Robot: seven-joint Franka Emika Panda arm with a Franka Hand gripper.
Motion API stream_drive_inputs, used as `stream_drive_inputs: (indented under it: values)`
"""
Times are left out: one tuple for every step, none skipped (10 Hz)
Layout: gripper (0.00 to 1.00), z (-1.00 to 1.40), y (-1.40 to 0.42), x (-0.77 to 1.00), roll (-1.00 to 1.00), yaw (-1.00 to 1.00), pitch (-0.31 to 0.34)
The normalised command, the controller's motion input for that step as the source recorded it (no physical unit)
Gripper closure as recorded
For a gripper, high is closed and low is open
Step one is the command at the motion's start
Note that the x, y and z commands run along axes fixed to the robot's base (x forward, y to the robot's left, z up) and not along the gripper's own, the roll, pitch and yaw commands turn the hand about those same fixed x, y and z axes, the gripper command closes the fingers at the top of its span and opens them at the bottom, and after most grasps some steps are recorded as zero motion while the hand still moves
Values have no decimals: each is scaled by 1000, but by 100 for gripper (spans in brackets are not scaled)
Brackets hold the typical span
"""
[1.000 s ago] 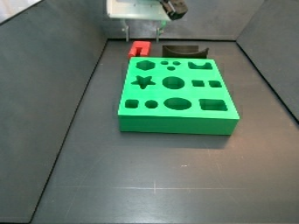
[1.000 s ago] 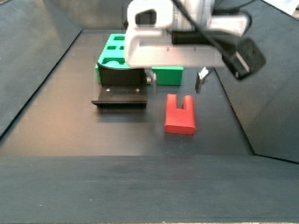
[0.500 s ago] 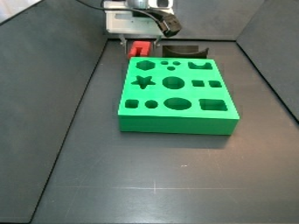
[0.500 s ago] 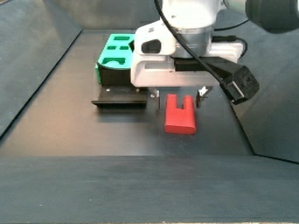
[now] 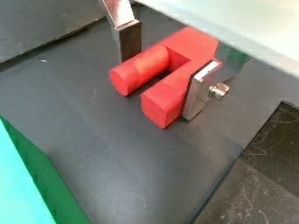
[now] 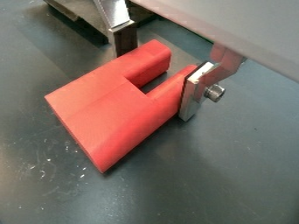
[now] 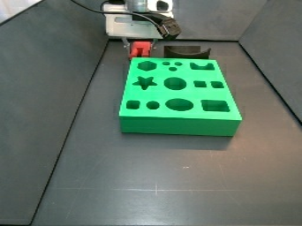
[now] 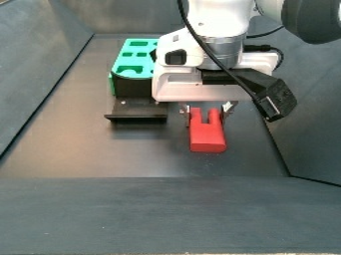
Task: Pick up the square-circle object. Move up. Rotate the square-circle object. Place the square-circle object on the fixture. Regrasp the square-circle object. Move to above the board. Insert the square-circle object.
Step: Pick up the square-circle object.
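My gripper grabs the square-circle object across its round and square pegs next, to lift and rotate it for the fixture.
The square-circle object is a small red block lying flat on the dark floor, with one round prong and one square prong. My gripper is down around the prong end and closing. One finger stands a little off the round prong, and the other finger is against the square prong. In both side views the object lies under the gripper, beside the black fixture. The green board lies in front of it.
Dark walls close in the floor on the sides. The fixture stands right behind the board's far edge, close to the red block. A strip of the board's green edge shows in a wrist view.
The gripper has come down from above the red block until its fingers straddle the prong end. The block has moved slightly.
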Motion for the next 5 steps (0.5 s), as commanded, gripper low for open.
stream_drive_inputs:
  values:
    - [100, 0, 0, 0, 0, 0, 0]
    - [100, 0, 0, 0, 0, 0, 0]
    - [100, 0, 0, 0, 0, 0, 0]
    - [100, 0, 0, 0, 0, 0, 0]
    - [100, 0, 0, 0, 0, 0, 0]
